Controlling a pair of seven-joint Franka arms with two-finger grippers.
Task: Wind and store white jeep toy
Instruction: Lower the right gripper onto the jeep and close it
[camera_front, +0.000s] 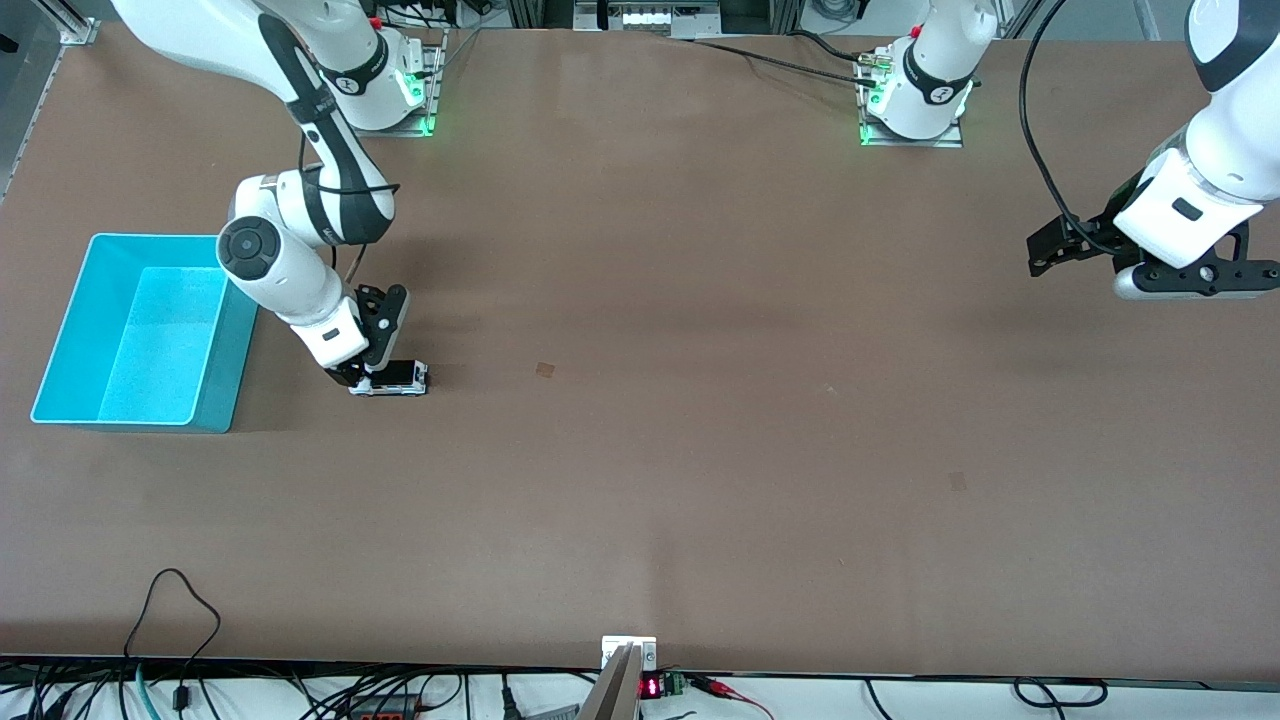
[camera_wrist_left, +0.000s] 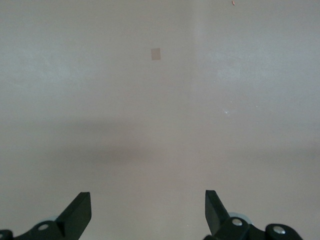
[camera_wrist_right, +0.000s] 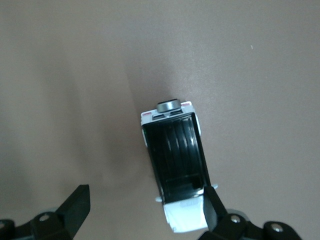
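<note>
My right gripper needs to go lower before it closes on the jeep. One of its fingers is still over the jeep's white hood (camera_wrist_right: 182, 215) in the right wrist view.
The white jeep toy (camera_front: 395, 378), with a black roof, stands on the brown table beside the cyan bin (camera_front: 150, 240). My right gripper (camera_front: 356, 379) is down at the jeep's end nearest the bin, open. In the right wrist view the white jeep toy (camera_wrist_right: 175, 165) lies between the spread fingers of the right gripper (camera_wrist_right: 146, 194). Its white hood is close against one fingertip (camera_wrist_right: 212, 205), and the other fingertip stands well apart from it. My left gripper (camera_front: 1195, 285) waits in the air over the left arm's end of the table. The left gripper (camera_wrist_left: 148, 200) is open and holds nothing.
The cyan bin has nothing in it and stands at the right arm's end of the table. Two small tape patches (camera_front: 545, 369) (camera_front: 957, 481) lie flat on the brown tabletop. Cables (camera_front: 170, 600) hang at the table edge nearest the front camera.
</note>
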